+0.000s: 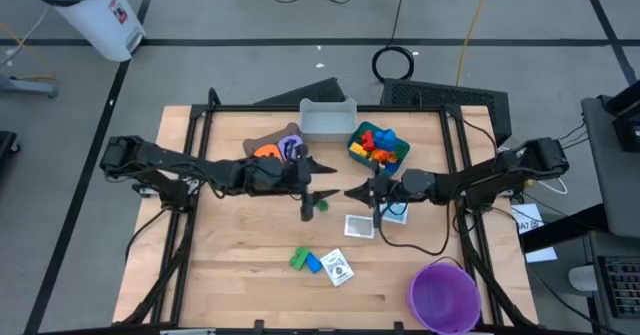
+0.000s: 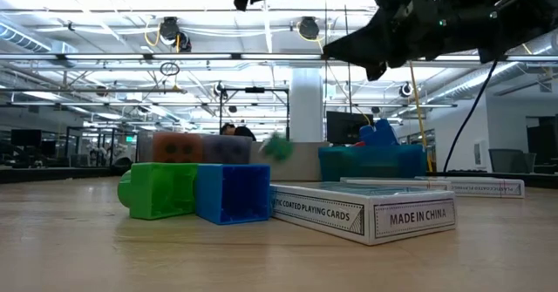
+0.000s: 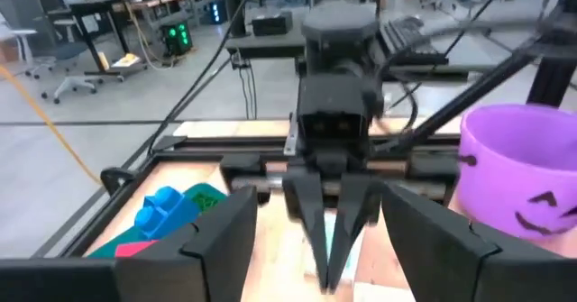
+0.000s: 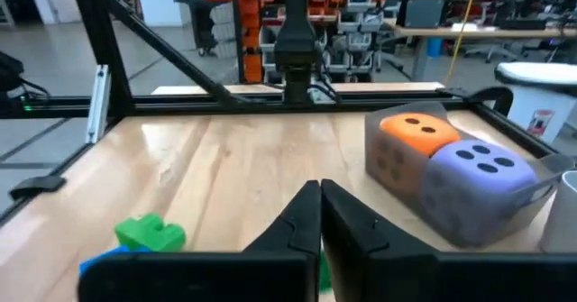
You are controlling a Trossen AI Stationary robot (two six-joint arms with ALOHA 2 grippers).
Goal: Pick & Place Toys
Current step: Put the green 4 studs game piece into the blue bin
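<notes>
I will open my right gripper next, as it is shut short of the lone green brick. Then I will close it on the brick when my left gripper holds the brick up to it.
My left gripper hangs open and empty over the table's middle, its fingers wide apart in the left wrist view. My right gripper faces it, shut and empty. A green brick is just below and between them; it shows blurred in the low view, and I cannot tell whether it rests on the table. The orange die and purple die sit in the brown bin. A green brick and a blue brick lie near the front. Three white card boxes lie on the table.
A grey bin stands at the far edge. A blue bin to its right holds several bricks. A purple bowl stands at the near right corner. A black frame runs round the table. Bare wood lies at the near left.
</notes>
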